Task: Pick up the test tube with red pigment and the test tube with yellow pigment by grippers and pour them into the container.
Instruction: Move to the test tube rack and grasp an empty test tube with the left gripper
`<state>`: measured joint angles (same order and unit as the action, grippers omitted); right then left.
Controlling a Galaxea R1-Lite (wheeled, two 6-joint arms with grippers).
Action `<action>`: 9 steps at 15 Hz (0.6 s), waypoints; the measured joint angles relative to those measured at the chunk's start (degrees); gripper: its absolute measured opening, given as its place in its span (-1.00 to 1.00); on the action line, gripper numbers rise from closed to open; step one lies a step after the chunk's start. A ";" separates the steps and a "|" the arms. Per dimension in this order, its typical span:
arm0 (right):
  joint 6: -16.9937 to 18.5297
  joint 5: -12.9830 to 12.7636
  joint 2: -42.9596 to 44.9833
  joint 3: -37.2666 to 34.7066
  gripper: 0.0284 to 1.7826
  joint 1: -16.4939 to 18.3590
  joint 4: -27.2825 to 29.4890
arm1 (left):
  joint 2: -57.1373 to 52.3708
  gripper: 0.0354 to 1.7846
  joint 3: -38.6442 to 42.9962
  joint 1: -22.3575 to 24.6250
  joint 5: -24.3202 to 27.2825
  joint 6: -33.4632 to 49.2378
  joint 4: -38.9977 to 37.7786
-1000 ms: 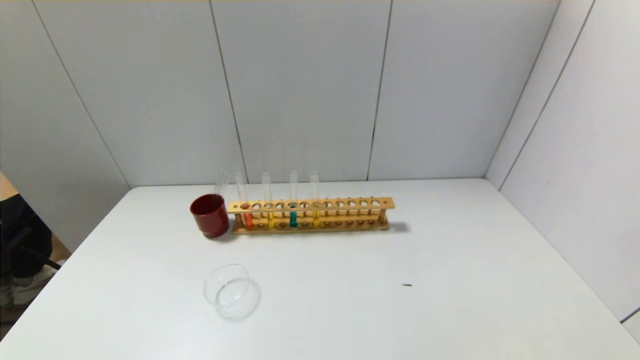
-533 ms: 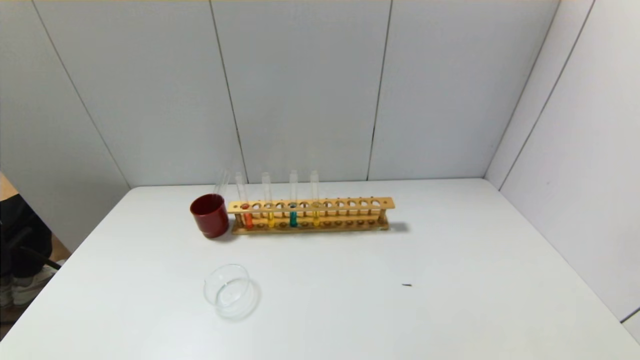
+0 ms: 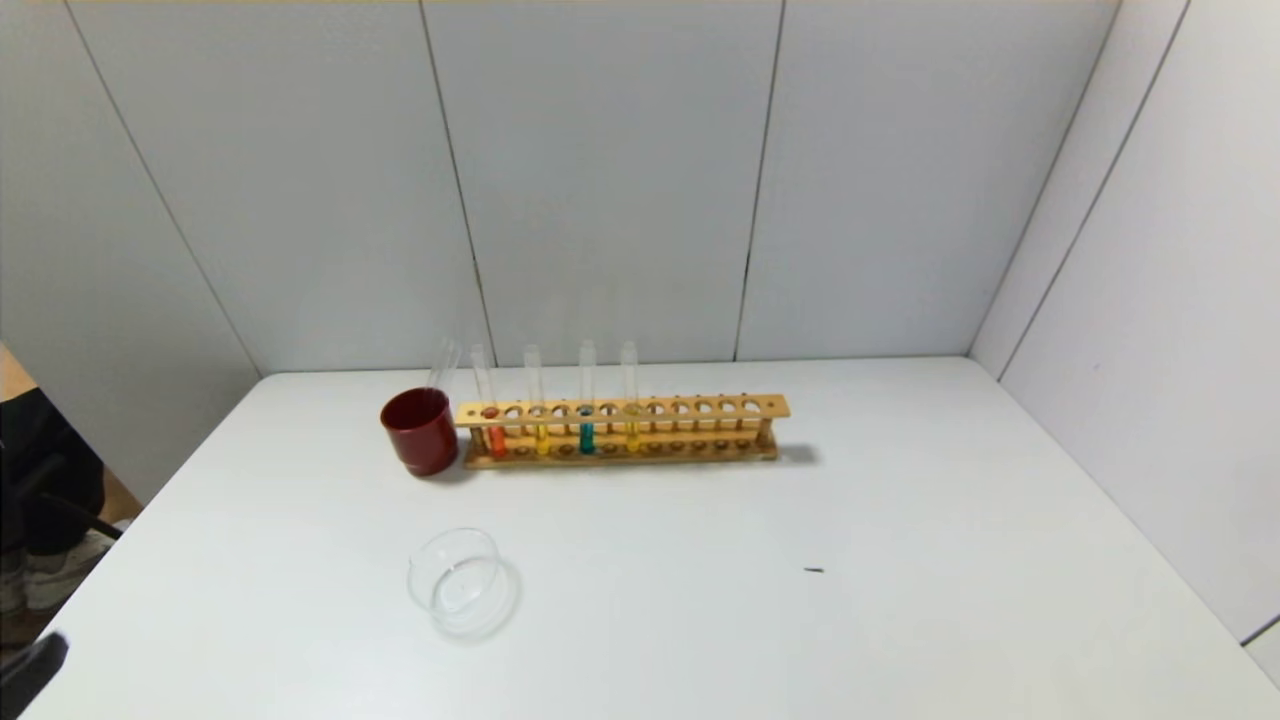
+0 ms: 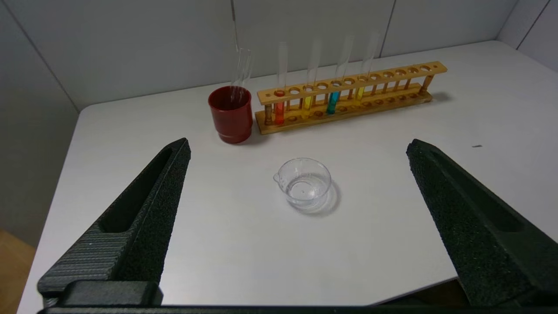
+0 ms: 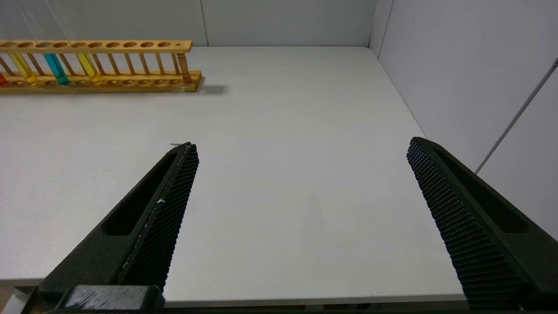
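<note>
I should next use my left gripper to grab the red pigment test tube by its bare glass above the rack (image 4: pixel 282 68), because the rack closes around its lower end.
The red pigment test tube (image 3: pixel 493 430) stands at the left end of a wooden rack (image 3: pixel 700 408), also in the left wrist view (image 4: pixel 279 109). Two yellow pigment test tubes (image 3: pixel 541 430) (image 3: pixel 631 428) stand in the rack on either side of a teal tube (image 3: pixel 586 432). The clear glass container (image 3: pixel 456 583) sits on the table in front, empty, also in the left wrist view (image 4: pixel 304 183). My left gripper (image 4: pixel 298 148) is open and empty at the table's near left edge; its tip shows in the head view (image 3: pixel 30 668). My right gripper (image 5: pixel 301 148) is open and empty over the near right table.
A dark red cup (image 3: pixel 419 430) with thin glass rods in it stands left of the rack. A small dark speck (image 3: pixel 814 570) lies on the white table (image 3: pixel 900 600). Grey wall panels close the back and right side.
A dark tip of my left gripper has come into the head view at the bottom left corner. Nothing on the table has moved.
</note>
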<state>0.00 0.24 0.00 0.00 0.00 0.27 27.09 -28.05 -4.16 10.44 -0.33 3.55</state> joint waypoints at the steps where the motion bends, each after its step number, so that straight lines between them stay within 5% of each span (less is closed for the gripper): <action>1: 0.00 0.00 0.00 0.00 0.96 0.00 0.00 | 6.53 0.96 -2.65 -0.69 0.09 -0.02 -2.56; 9: 0.02 -0.02 0.00 0.00 0.96 0.00 0.00 | 53.03 0.96 -21.87 -4.16 0.39 0.22 -19.86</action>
<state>0.02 0.22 0.00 0.00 0.00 0.27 80.12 -49.92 -8.31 10.83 -0.11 -16.31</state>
